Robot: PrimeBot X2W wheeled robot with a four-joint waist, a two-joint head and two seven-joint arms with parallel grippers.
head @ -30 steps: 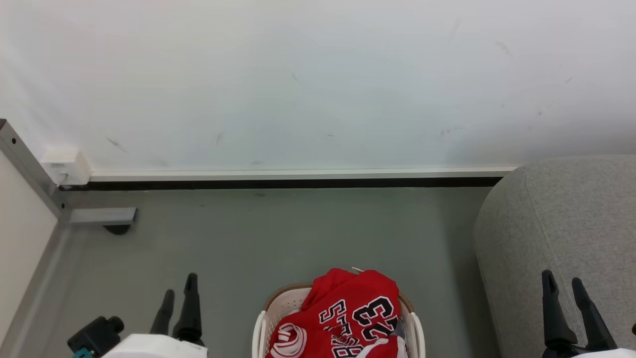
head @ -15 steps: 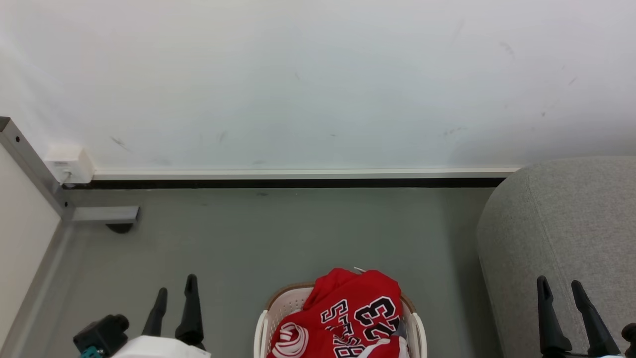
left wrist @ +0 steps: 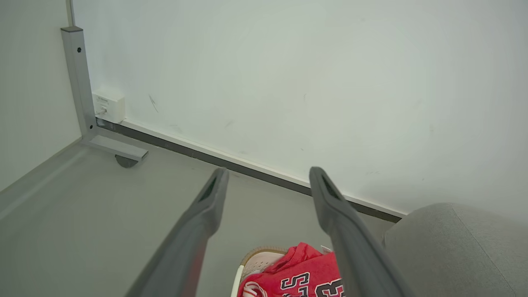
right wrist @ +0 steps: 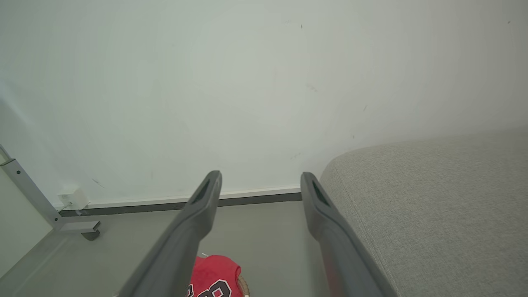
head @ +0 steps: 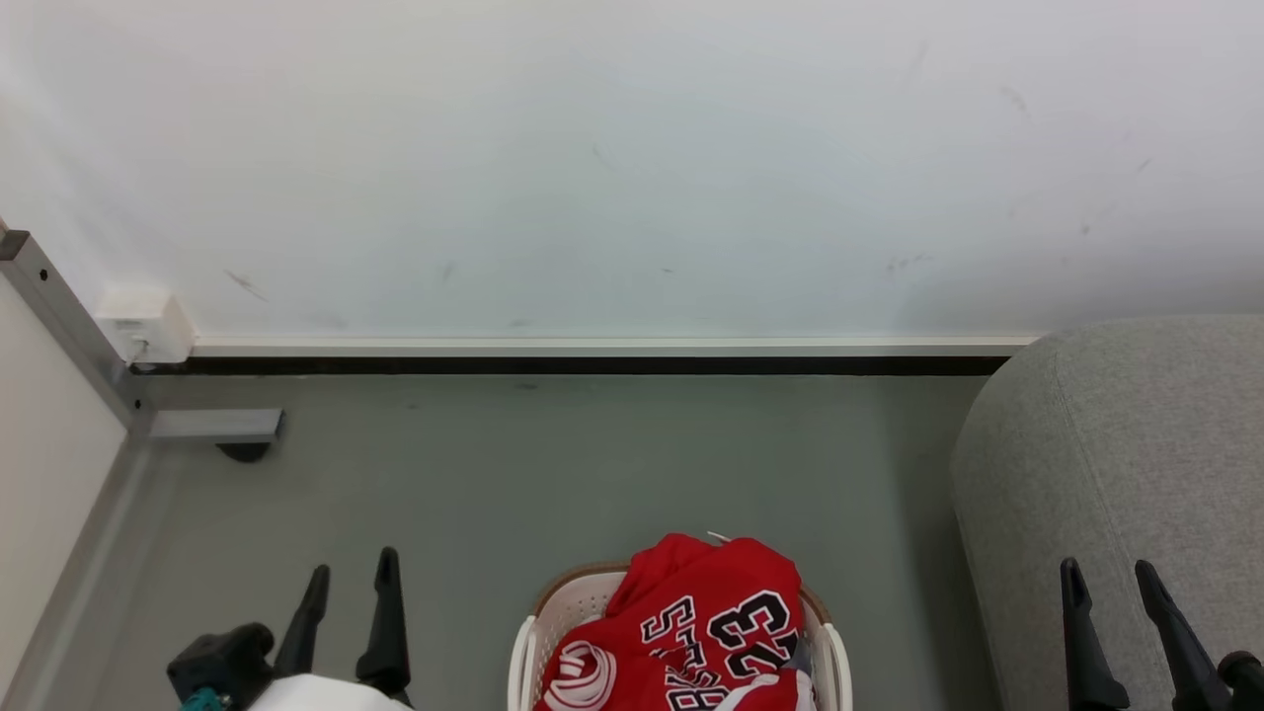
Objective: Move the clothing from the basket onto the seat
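Note:
My left gripper should next grab the red clothing by its bunched red-and-white fold [head: 758, 689], so that it can lift the clothing out of the basket and pass it to my right gripper, which will put it on the seat [head: 1136, 464].
Red clothing [head: 706, 622] with black number 23 is heaped in the white basket [head: 528, 652] at the bottom centre of the head view; the jersey [left wrist: 297, 276] and basket rim [left wrist: 260, 252] also show in the left wrist view, and a red edge [right wrist: 214, 274] in the right wrist view. The grey seat [head: 1136, 464] stands to the right of the basket. My left gripper [head: 351, 573] hangs open over the floor left of the basket, holding nothing. My right gripper [head: 1106, 578] is open in front of the seat, holding nothing.
A white wall with a dark baseboard [head: 592, 364] runs behind the grey floor [head: 553, 474]. A metal frame post and foot with a caster [head: 212, 430] and a white wall box [head: 143, 324] stand at the left corner.
Left gripper's fingers have stayed apart. The right gripper sits slightly lower in the view. The whole picture has shifted a little, so the camera has moved.

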